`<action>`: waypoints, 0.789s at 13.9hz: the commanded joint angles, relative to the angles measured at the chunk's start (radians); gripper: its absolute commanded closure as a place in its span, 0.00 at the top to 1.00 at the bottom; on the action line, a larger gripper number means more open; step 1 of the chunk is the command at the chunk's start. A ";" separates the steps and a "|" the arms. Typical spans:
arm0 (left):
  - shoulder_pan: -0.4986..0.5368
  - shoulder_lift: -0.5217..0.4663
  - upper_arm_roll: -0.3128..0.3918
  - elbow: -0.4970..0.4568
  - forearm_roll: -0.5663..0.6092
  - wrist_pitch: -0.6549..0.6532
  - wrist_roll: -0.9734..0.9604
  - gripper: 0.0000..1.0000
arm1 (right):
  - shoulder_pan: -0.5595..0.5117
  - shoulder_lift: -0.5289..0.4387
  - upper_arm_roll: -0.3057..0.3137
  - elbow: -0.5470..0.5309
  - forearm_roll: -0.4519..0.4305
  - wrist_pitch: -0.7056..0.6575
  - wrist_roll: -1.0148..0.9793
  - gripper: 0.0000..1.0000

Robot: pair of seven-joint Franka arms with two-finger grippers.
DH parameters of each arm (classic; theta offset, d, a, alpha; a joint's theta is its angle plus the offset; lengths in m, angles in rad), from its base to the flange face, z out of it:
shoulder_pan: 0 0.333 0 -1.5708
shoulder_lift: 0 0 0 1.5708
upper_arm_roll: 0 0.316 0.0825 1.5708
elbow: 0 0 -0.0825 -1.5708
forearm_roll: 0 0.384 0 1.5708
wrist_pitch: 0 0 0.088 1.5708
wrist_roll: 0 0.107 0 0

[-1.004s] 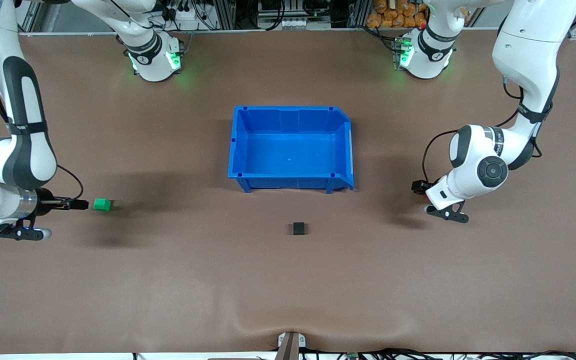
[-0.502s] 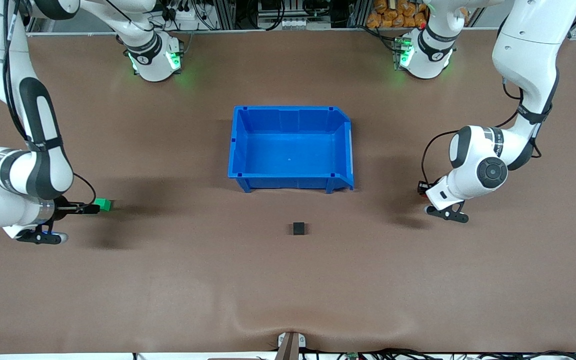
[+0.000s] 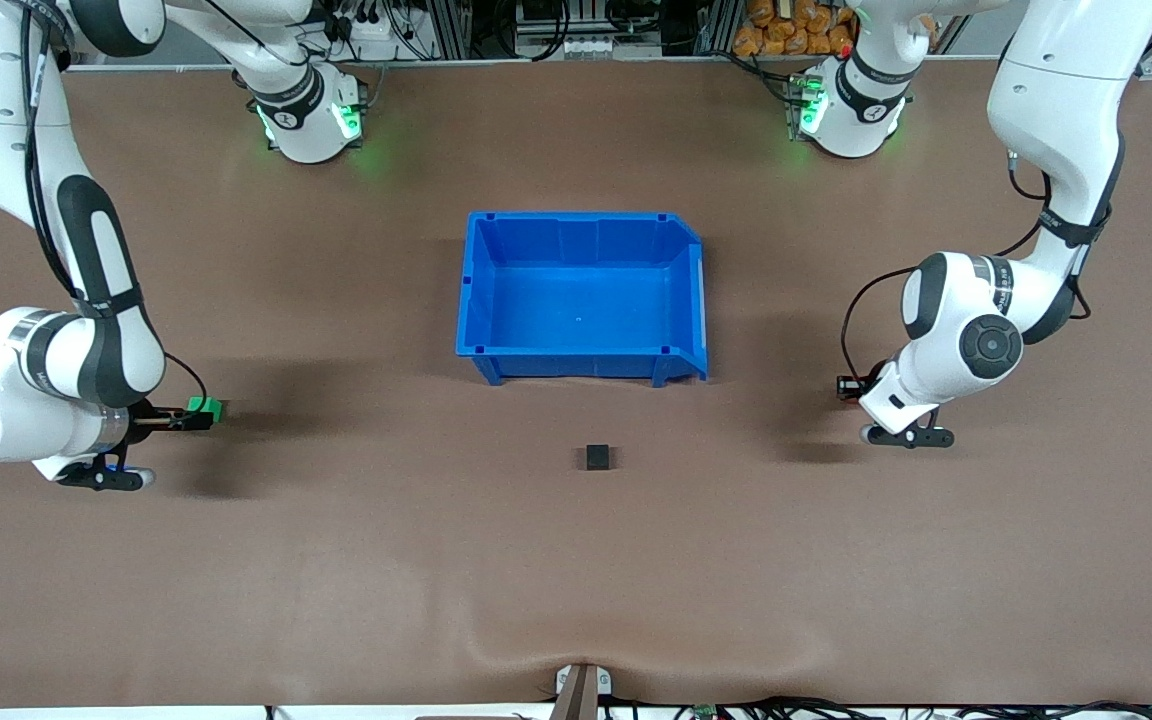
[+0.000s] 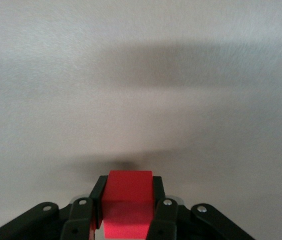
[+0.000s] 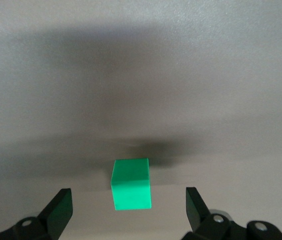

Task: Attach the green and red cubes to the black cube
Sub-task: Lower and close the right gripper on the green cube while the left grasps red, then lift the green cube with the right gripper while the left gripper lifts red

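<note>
The green cube point(image 3: 206, 405) needs to be attached to the black cube point(image 3: 597, 457), so my right gripper will next pick up the green cube by its opposite sides.
The green cube point(image 3: 206, 405) lies on the brown table near the right arm's end. My right gripper point(image 3: 198, 416) is low at it and open; in the right wrist view the green cube point(image 5: 131, 190) sits between the spread fingers point(image 5: 61, 210), touching neither. My left gripper point(image 3: 848, 386) is low over the table toward the left arm's end, shut on the red cube point(image 4: 128, 202), which fills the gap between the fingers point(image 4: 97, 192). The black cube point(image 3: 597, 457) lies alone at mid table, nearer to the front camera than the blue bin.
An empty blue bin point(image 3: 581, 216) stands at the table's middle, between the two grippers and farther from the front camera than the black cube. Both arms' bases stand along the table's back edge.
My right gripper has moved in on the green cube, which now sits between its open fingers. My left wrist has turned and shifted slightly, still holding the red cube.
</note>
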 commanded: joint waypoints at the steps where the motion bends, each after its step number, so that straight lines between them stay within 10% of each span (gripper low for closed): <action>1: -0.013 -0.025 -0.005 0.081 -0.007 -0.123 -0.156 0.00 | -0.007 0.010 0.006 -0.015 0.014 0.026 -0.012 0.93; 7: -0.015 -0.021 -0.060 0.211 -0.019 -0.211 -0.492 0.00 | -0.004 0.014 0.008 -0.070 0.017 0.095 -0.012 0.57; 11: -0.049 -0.010 -0.066 0.259 -0.070 -0.211 -0.672 0.00 | -0.002 0.019 0.008 -0.067 0.022 0.091 -0.004 0.00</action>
